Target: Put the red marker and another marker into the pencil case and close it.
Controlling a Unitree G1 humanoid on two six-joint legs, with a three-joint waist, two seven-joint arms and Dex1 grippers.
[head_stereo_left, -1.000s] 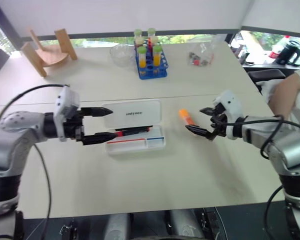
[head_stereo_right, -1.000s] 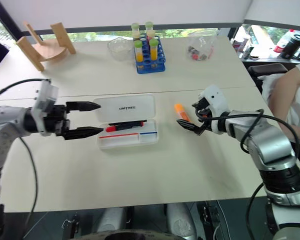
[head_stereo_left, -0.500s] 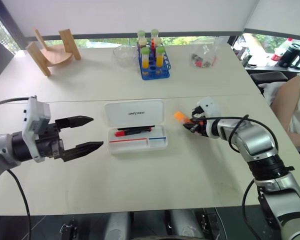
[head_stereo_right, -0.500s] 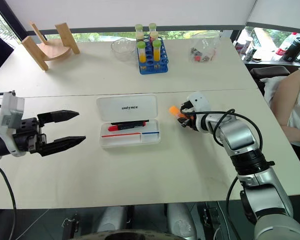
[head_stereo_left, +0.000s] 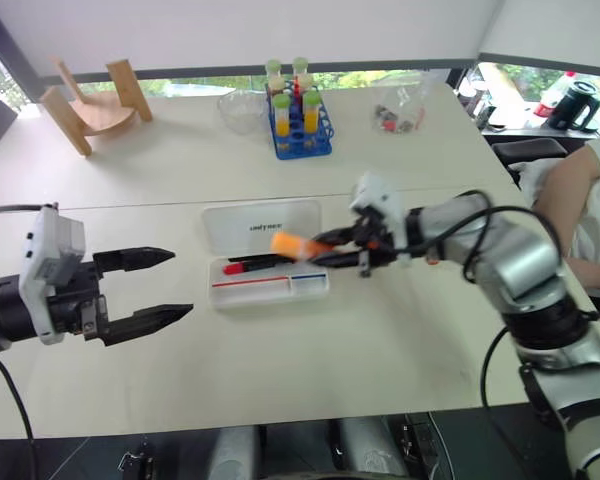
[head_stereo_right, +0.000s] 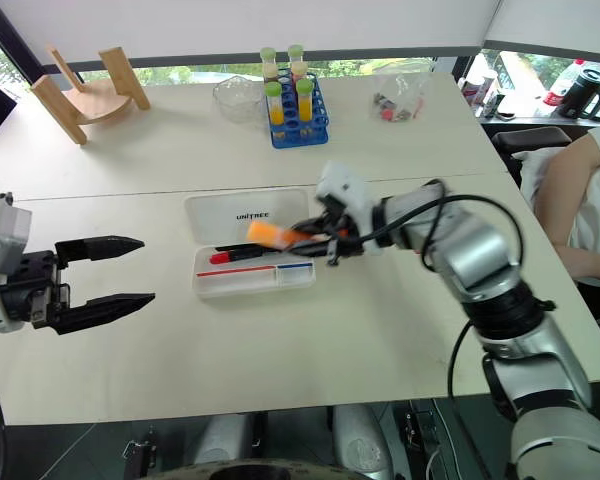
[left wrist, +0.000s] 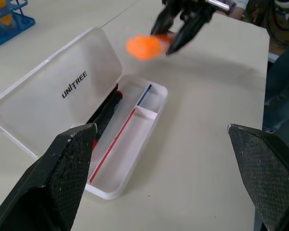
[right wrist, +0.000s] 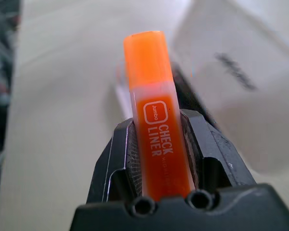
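Note:
The orange highlighter is above and short of the tray's front slot (head_stereo_left: 252,290), so for now the highlighter stays held in my right gripper. I should move it about 6 cm across, over the slot, and lower it about 5 cm first, then let go.
The pencil case (head_stereo_left: 261,224) lies open on the table, its white lid folded back and its tray toward me. The black marker (head_stereo_left: 252,266) with its red cap rests in the tray's back slot. My right gripper (head_stereo_left: 325,251) is shut on the other marker, a short orange highlighter (head_stereo_left: 293,243), and holds it level just above the right part of the case, its orange cap pointing left. The right wrist view shows the highlighter (right wrist: 156,126) clamped between both fingers. My left gripper (head_stereo_left: 180,283) stands wide open left of the case, holding nothing.
A thin red stripe runs along the tray's divider. At the back stand a blue tube rack (head_stereo_left: 300,115), a glass bowl (head_stereo_left: 238,110), a wooden stand (head_stereo_left: 90,100) and a clear bag (head_stereo_left: 405,108). A person's arm (head_stereo_left: 580,190) is at the right edge.
My right gripper closed on the orange highlighter, lifted it off the table and carried it left over the open case. The left gripper drew back from the case, still open.

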